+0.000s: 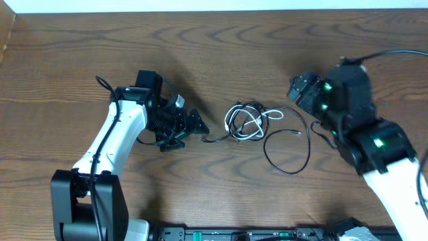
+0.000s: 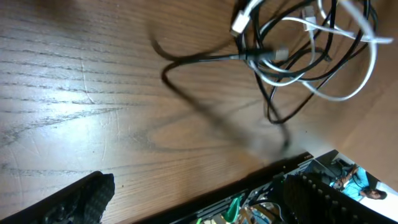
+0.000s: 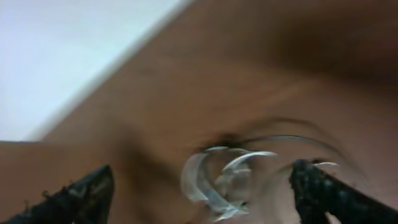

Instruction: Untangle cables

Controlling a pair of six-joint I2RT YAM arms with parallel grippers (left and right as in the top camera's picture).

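Observation:
I will next grab the black cord with my right gripper by its wide loop outside the knot, so its ends stay free to slip out and untangle.
The cables lie tangled in one knot (image 1: 246, 122) at the table's middle, white cord (image 1: 253, 132) looped with black ones. One black cord (image 1: 289, 150) runs out in a wide loop to the right; a black end (image 1: 212, 138) trails left. My left gripper (image 1: 189, 128) is open, just left of that end, holding nothing; its wrist view shows the knot (image 2: 298, 53) ahead. My right gripper (image 1: 301, 90) is open, up and right of the knot; its blurred wrist view shows the white loops (image 3: 217, 177) between the fingers.
Thick black robot cable (image 1: 388, 53) runs off at the right edge. The table's front edge with electronics (image 2: 292, 193) shows in the left wrist view. The wooden table (image 1: 221, 53) extends behind the knot.

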